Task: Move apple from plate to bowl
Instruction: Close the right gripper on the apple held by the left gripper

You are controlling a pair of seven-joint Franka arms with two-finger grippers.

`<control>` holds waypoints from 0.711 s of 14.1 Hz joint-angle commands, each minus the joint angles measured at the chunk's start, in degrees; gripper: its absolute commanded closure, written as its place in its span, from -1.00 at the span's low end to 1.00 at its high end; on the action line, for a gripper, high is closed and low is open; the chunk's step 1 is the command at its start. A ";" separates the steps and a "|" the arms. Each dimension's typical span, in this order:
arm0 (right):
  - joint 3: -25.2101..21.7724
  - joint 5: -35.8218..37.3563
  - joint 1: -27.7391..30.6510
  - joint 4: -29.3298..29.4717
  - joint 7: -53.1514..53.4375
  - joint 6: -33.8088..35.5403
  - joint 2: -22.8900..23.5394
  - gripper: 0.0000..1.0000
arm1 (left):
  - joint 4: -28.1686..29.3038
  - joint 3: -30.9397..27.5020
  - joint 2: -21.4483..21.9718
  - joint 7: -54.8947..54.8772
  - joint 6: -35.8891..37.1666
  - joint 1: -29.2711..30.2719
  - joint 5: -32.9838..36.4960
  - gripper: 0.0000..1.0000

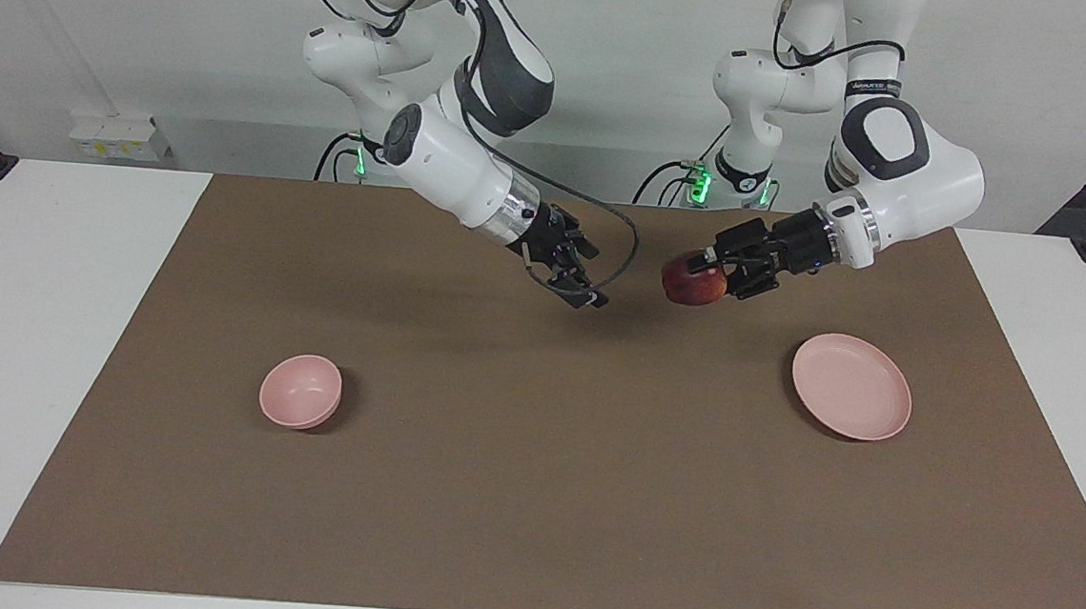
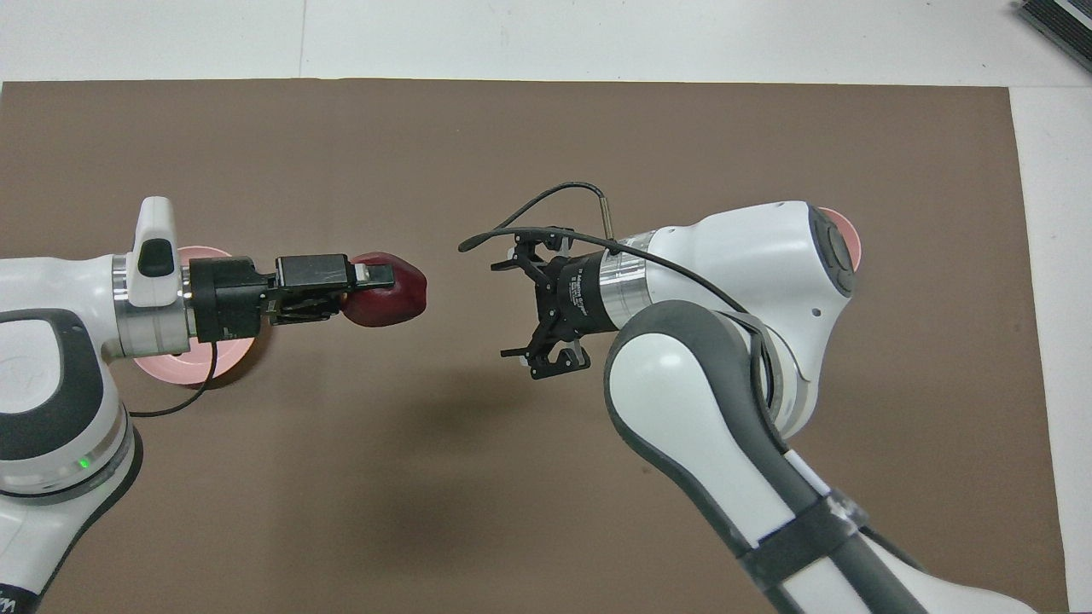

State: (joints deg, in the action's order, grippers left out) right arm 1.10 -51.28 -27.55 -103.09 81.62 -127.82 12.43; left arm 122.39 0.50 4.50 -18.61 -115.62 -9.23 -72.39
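I should raise my right gripper about 2 cm before I close on the dark red apple (image 2: 397,291). Brown mat still shows between my fingers and the apple in the overhead view.
My left gripper (image 1: 704,274) is shut on the small dark red apple (image 1: 691,287) and holds it in the air over the brown mat, off the plate and toward the table's middle. The overhead view shows the same apple (image 2: 397,291) sticking out past the left gripper (image 2: 376,285). The flat pink plate (image 1: 851,385) lies bare at the left arm's end; the left wrist partly covers the plate (image 2: 203,368) from above. My right gripper (image 1: 583,285) hangs open and holds nothing, a short gap from the apple, its jaws facing it (image 2: 508,309). The small pink bowl (image 1: 300,391) sits at the right arm's end.
A brown mat (image 1: 528,514) covers most of the white table (image 1: 46,308). Only the bowl's rim (image 2: 850,243) peeks out from under the right arm's elbow in the overhead view. A black cable (image 1: 619,243) loops off the right wrist.
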 commanded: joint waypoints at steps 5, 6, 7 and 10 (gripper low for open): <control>0.22 -4.79 -2.69 0.17 -0.49 -4.55 0.40 -1.00 | 4.17 -1.11 3.58 -1.16 -8.91 -8.08 -3.20 1.00; 0.48 -5.92 -2.69 0.17 -0.67 -4.63 0.31 -1.00 | 4.26 -1.11 3.58 -1.08 -9.01 -8.69 -3.20 1.00; 0.57 -8.20 -2.77 0.08 -0.67 -4.98 0.14 -1.00 | 4.43 -1.11 3.67 -0.90 -9.27 -9.40 -3.20 1.00; 0.57 -9.62 -2.86 -0.01 -0.58 -5.07 0.05 -1.00 | 4.96 -1.11 3.67 -0.46 -13.48 -12.65 -3.20 1.00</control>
State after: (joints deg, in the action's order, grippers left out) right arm 1.33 -58.99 -30.51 -102.86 81.62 -131.80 12.77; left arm 125.14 0.33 6.09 -18.77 -125.72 -18.87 -74.17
